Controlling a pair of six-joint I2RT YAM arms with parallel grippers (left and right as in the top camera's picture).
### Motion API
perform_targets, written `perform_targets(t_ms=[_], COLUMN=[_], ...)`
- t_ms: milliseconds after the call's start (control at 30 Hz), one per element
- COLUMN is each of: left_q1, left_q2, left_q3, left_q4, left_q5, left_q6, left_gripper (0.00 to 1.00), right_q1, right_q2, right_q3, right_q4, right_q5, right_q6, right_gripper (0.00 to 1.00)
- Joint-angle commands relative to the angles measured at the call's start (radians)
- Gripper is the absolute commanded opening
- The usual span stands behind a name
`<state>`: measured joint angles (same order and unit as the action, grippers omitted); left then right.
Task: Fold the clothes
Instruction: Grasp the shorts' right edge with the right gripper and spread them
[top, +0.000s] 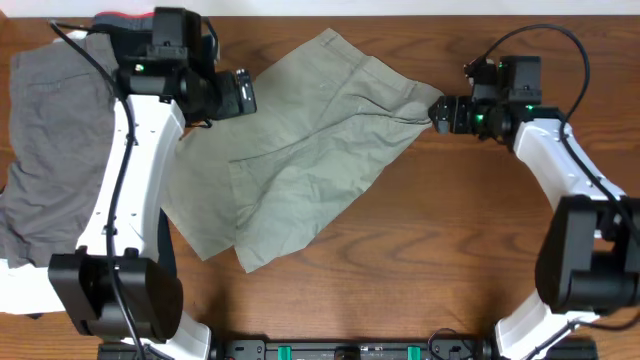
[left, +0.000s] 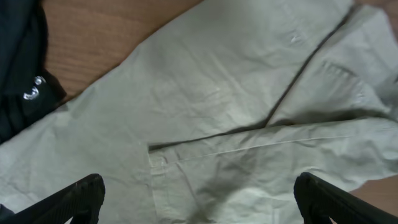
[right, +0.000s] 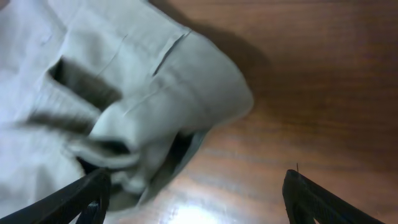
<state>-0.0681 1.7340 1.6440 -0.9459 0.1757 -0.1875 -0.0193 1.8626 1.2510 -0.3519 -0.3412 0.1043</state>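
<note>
The left gripper next needs to press closed fingers onto flat fabric near the black garment, opposite the bunched corner, and slide it outward to straighten the khaki shorts (top: 310, 150) for folding.
The clothes, a pair of light khaki shorts (top: 310, 150), lie crumpled and partly folded over themselves in the middle of the wooden table. My left gripper (top: 245, 92) hovers over their upper left part. In the left wrist view its fingers stand wide open (left: 199, 200) above flat fabric (left: 236, 99) with a seam and a pocket edge. My right gripper (top: 440, 113) is at the shorts' right corner. In the right wrist view it is open (right: 196, 199), and a bunched fold of the shorts (right: 143, 93) lies against its left finger (right: 74, 199), with bare table under the rest of the gap.
Darker grey shorts (top: 50, 130) lie at the table's left side under the left arm. A black garment with a red waistband (top: 120, 20) sits at the back left, and its black cloth with a metal snap (left: 18, 62) shows in the left wrist view. Bare wood (top: 470, 230) lies right of the shorts.
</note>
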Motion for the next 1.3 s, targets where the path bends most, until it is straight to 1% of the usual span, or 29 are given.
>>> perform_targets(t_ms=[0,67,133,267,333,367,433,467,567,700,900,1000,1033,1100,1167,1200,1233,1267], left_q1=[0.002,0.002,0.002,0.002,0.002,0.002,0.002,0.002,0.002,0.000,-0.014,-0.029,-0.034,-0.043,-0.052,-0.058,-0.063,-0.068], left_q2=[0.000,0.000,0.000,0.000,0.000,0.000,0.000,0.000,0.000,0.000,0.000,0.003,0.005,0.014,0.027,0.037,0.047,0.060], left_q3=[-0.026,-0.031,-0.031,-0.031,-0.031,-0.032,-0.032,-0.032,-0.032,-0.032,-0.032,-0.032,-0.032,-0.032,-0.033,-0.035,-0.036,-0.037], left_q4=[0.014,0.015,0.017,0.021,0.021,0.021,0.021,0.022,0.024,0.025,0.035,0.039,0.039,0.039,0.038,0.038,0.038,0.037], left_q5=[-0.016,-0.016,-0.016,-0.015,-0.015,-0.015,-0.015,-0.015,-0.014,-0.014,-0.010,-0.010,-0.010,-0.010,-0.010,-0.010,-0.010,-0.011], left_q6=[-0.010,-0.010,-0.010,-0.010,-0.010,-0.010,-0.010,-0.010,-0.010,-0.010,-0.010,-0.010,-0.010,-0.010,-0.010,-0.010,-0.010,-0.010], left_gripper=[0.98,0.98,0.98,0.98,0.98,0.98,0.98,0.98,0.98,0.98,0.98,0.98,0.98,0.98,0.98,0.98,0.98,0.98], right_q1=[0.026,0.042,0.055,0.064,0.057,0.051,0.032,0.021,-0.024,-0.105,-0.234,-0.256,-0.256,-0.254,-0.253,-0.252,-0.252,-0.252], right_q2=[0.070,0.114,0.153,0.198,0.196,0.192,0.179,0.173,0.140,0.089,0.045,0.031,0.024,0.004,-0.021,-0.046,-0.063,-0.095], right_q3=[0.016,0.016,0.016,0.016,0.016,0.016,0.016,0.016,0.016,0.016,0.016,0.016,0.016,0.016,0.016,0.016,0.016,0.016], right_q4=[0.052,0.106,0.146,0.192,0.200,0.200,0.187,0.172,0.077,-0.110,-0.305,-0.381,-0.409,-0.463,-0.494,-0.512,-0.520,-0.524], right_q5=[0.016,0.016,0.017,0.029,0.048,0.060,0.081,0.093,0.145,0.232,0.193,0.182,0.180,0.180,0.180,0.176,0.167,0.133], right_q6=[0.129,0.175,0.212,0.259,0.259,0.259,0.262,0.263,0.263,0.274,0.310,0.306,0.306,0.304,0.276,0.251,0.230,0.168], right_gripper=[0.87,0.84,0.77,0.52,0.35,0.24,0.07,0.01,0.01,0.01,0.01,0.01,0.02,0.07,0.21,0.45,0.74,0.99])
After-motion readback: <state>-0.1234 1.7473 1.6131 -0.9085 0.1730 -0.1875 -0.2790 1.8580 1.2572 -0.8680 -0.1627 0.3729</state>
